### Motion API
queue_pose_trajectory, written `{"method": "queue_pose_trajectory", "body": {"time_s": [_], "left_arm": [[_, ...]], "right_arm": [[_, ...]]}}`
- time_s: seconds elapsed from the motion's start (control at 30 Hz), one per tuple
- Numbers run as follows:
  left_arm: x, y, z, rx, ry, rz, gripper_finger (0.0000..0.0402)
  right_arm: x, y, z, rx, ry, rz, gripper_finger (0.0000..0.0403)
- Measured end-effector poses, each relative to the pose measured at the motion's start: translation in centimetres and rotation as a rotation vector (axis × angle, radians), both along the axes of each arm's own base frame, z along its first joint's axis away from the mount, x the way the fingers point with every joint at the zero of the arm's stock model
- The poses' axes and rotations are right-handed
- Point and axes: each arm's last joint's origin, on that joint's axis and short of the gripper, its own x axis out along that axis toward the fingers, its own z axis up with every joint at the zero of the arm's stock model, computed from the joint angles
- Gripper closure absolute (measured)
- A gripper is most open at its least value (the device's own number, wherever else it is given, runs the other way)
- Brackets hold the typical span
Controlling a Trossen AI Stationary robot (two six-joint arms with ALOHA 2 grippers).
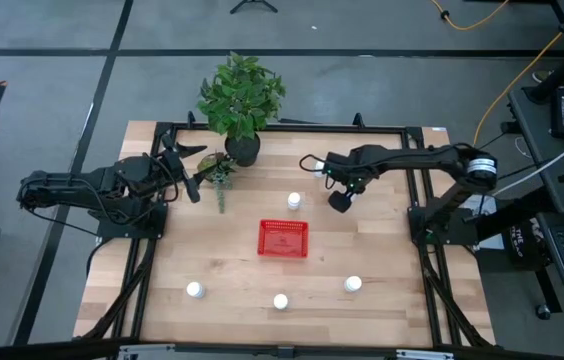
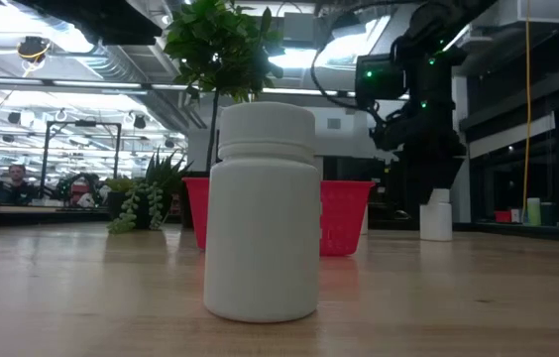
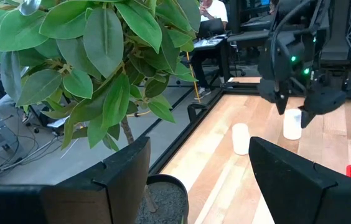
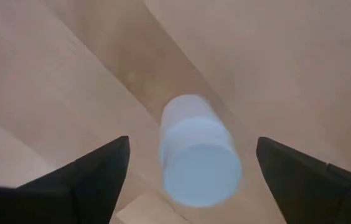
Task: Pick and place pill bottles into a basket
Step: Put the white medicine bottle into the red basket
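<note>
My right gripper should close on the white pill bottle now. The white cap (image 4: pixel 202 175) is level between the gripper's fingers, so they would hold the bottle.
The red basket (image 1: pixel 283 238) stands at the table's middle. White pill bottles stand upright on the wood: one just beyond the basket (image 1: pixel 294 200) and three near the front edge (image 1: pixel 194 290) (image 1: pixel 280 301) (image 1: pixel 353 284). My right gripper (image 1: pixel 340 203) is open and points down over another bottle (image 4: pixel 197 158), a finger on either side of its cap without touching; the gripper hides this bottle in the high view. It also shows in the left wrist view (image 3: pixel 292 127) and the low view (image 2: pixel 436 216). My left gripper (image 1: pixel 177 165) is open and empty beside the potted plant.
A leafy potted plant (image 1: pixel 242 100) stands at the far edge, with a small succulent (image 1: pixel 219 172) just to the right of my left gripper. A black frame rail (image 1: pixel 292 127) runs round the table. Bare wood lies between the basket and the front bottles.
</note>
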Motion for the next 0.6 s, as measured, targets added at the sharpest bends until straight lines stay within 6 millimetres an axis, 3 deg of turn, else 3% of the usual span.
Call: {"method": "queue_pose_trajectory", "body": {"time_s": [0.33,0.6], "left_arm": [[0.00,0.00,0.00,-0.021,-0.014,0.002,0.0135],[0.01,0.00,0.00,-0.021,-0.014,0.002,0.0135]], "right_arm": [[-0.11,0.06,-0.24,0.013,0.027,-0.003,0.0090],[-0.07,0.10,-0.25,0.030,0.020,0.000,0.0144]]}}
